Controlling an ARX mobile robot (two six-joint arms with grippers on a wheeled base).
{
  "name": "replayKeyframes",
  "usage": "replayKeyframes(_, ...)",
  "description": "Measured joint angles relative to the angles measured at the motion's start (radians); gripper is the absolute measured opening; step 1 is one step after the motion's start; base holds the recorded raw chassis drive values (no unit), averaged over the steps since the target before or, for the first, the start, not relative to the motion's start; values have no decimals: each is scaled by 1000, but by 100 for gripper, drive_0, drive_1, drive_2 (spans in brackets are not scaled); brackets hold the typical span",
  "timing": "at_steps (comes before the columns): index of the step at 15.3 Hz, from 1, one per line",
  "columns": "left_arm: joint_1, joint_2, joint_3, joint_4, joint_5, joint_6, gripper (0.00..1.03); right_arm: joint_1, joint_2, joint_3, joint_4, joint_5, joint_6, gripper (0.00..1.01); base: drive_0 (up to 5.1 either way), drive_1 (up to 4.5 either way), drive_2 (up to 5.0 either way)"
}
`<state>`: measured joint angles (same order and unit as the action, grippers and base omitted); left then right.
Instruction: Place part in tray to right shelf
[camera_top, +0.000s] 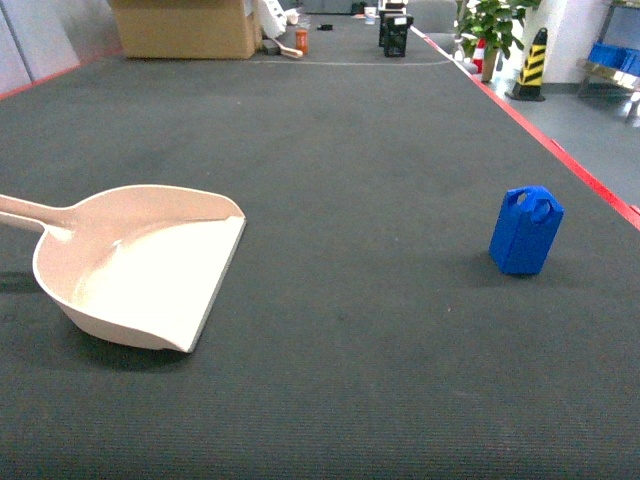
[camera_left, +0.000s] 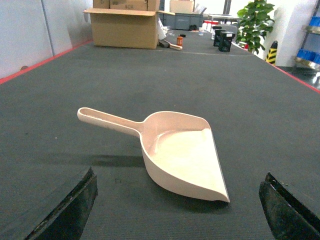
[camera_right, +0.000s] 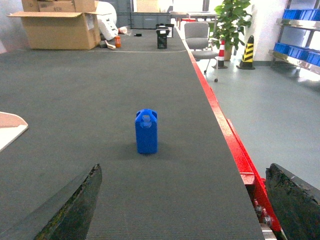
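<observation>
The left gripper grabs the cream-white tray (camera_top: 150, 265) by its long handle (camera_top: 28, 215) next, to carry the blue part toward the right shelf.
The cream-white tray (camera_top: 150, 265) lies on the dark mat at the left, handle pointing left, flat lip facing right. From the left wrist the tray (camera_left: 182, 152) sits just ahead of my left gripper (camera_left: 177, 210), which is open and empty. The small blue part (camera_top: 525, 230) stands upright on the mat at the right. In the right wrist view the part (camera_right: 146, 131) stands some way ahead of my right gripper (camera_right: 192, 207), also open and empty. Neither gripper shows in the head view. The right shelf (camera_right: 300, 30) with blue crates stands far off at the right.
The mat's red edge (camera_right: 220, 120) runs along the right side, with grey floor beyond. A cardboard box (camera_top: 185, 27), small black items (camera_top: 395, 35), a potted plant (camera_top: 490, 25), a striped bollard (camera_top: 530, 65) and an office chair (camera_right: 197, 40) stand at the far end.
</observation>
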<state>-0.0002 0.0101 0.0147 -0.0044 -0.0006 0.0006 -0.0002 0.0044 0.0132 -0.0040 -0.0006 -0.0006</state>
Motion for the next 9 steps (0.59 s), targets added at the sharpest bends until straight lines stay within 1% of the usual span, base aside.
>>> replayKeyframes(9,0,0,0,0,0,0,98,0,0,0,0,0,0,98,0,0,0)
